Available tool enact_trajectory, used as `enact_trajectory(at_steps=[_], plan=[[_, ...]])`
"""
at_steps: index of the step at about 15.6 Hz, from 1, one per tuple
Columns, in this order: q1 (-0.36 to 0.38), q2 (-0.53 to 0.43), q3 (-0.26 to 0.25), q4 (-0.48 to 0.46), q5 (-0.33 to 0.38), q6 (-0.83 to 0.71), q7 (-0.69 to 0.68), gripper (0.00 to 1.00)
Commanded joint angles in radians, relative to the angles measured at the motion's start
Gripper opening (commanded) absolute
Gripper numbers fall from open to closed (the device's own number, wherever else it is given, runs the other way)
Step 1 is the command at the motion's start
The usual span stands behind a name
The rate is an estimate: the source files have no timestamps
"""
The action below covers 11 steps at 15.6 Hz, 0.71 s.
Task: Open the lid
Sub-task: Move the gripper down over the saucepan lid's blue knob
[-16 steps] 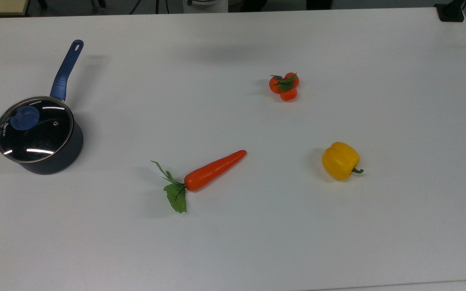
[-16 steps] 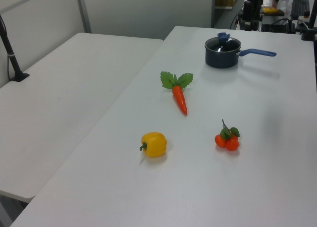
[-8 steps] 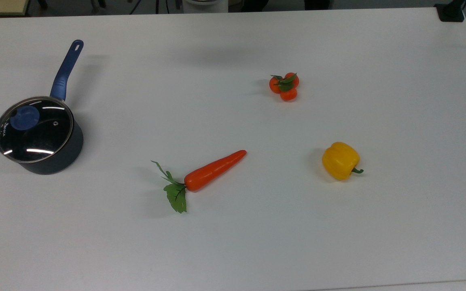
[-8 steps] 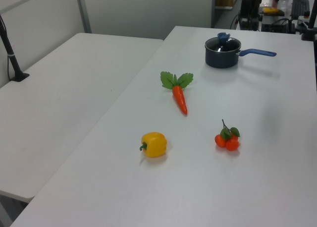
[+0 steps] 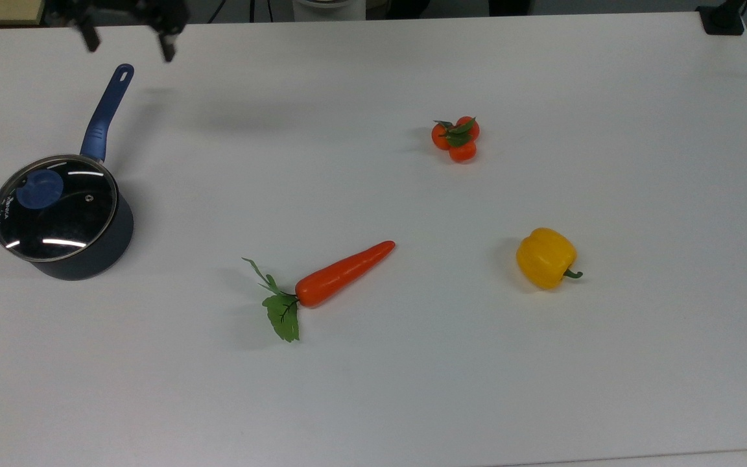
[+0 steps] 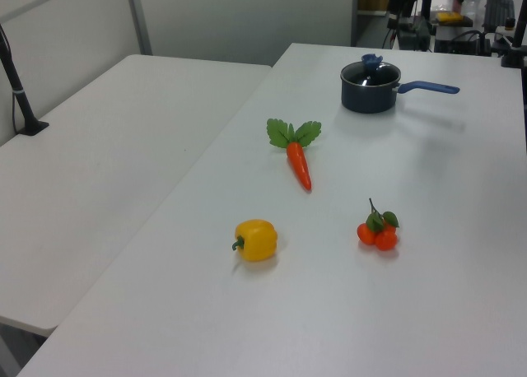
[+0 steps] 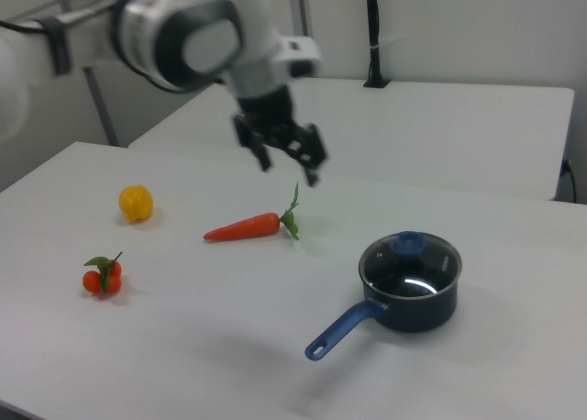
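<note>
The lid's glass disc spreads wide on the saucepan, so my gripper should next open the lid by grabbing its narrow blue knob (image 6: 371, 62).
The lid (image 5: 56, 209) is a clear glass disc with a metal rim and a blue knob (image 5: 39, 190). It sits closed on the dark saucepan (image 5: 98, 250) at the top view's left. The pan's long blue handle (image 5: 106, 113) points toward the table's far edge. In the right view the lid (image 7: 410, 262) and its knob (image 7: 406, 244) are at the lower right. My gripper (image 5: 129, 44) hangs open and empty, high above the table, just past the handle's tip in the top view. In the right view the gripper (image 7: 288, 166) is up and left of the pan.
On the white table (image 5: 373, 389) lie a carrot (image 5: 341, 272), a bunch of small tomatoes (image 5: 456, 138) and a yellow pepper (image 5: 545, 257), all to the top view's right of the pan. A black mount (image 5: 723, 19) sits on the far right corner.
My gripper has entered the top view at its upper left, near the handle's tip. Its shadow on the table has slid left. The pan, lid and vegetables have not moved.
</note>
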Motion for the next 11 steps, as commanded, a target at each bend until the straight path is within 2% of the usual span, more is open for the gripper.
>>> enact_trajectory(at_steps=[1, 5, 11], plan=[[-0.084, 0.105, 0.0, 0.032, 0.035, 0.132, -0.052, 1.0], [-0.143, 0.178, 0.0, 0.03, 0.056, 0.284, -0.056, 1.0], [-0.154, 0.266, 0.0, 0.021, 0.056, 0.454, -0.076, 1.0]])
